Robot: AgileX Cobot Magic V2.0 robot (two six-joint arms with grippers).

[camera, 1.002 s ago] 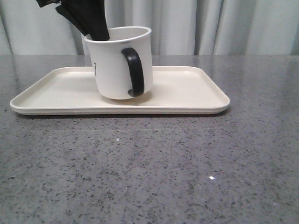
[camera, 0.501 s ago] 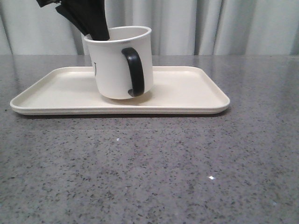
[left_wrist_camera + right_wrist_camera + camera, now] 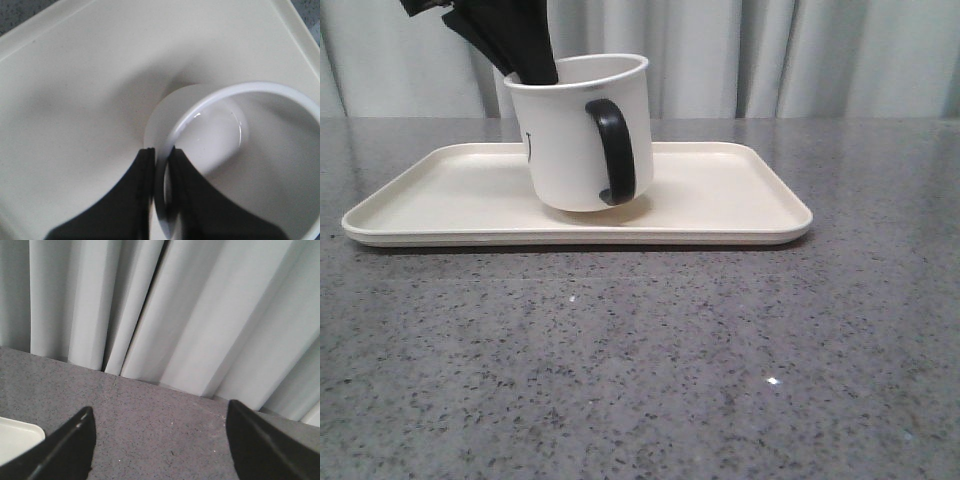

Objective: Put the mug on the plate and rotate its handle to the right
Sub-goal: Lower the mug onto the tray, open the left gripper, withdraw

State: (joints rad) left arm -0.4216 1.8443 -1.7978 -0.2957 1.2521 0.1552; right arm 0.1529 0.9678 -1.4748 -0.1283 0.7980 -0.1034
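The left gripper should open now: the base of the white mug [image 3: 570, 140] is at the middle of the cream plate, inside the plate's rim, so the mug would stay standing.
The white mug [image 3: 570, 140] is over the middle of the cream plate [image 3: 720, 200], tilted a little, its base at or just above the plate's floor; I cannot tell whether they touch. Its black handle [image 3: 617, 153] faces the camera, slightly to the right. My left gripper [image 3: 525, 65] comes down from the upper left and is shut on the mug's rim, one finger inside and one outside. The left wrist view shows the gripper [image 3: 160, 152] pinching the mug [image 3: 215, 135] above the plate [image 3: 75, 100]. My right gripper [image 3: 159, 407] is open and empty over bare table.
A grey speckled table [image 3: 640, 360] runs from the plate to the front edge. Pale curtains [image 3: 800, 60] hang behind it. A corner of the plate [image 3: 15, 437] shows in the right wrist view.
The mug has shifted slightly to the right in my left gripper, and the handle has moved a little rightward with it. The plate has stayed put.
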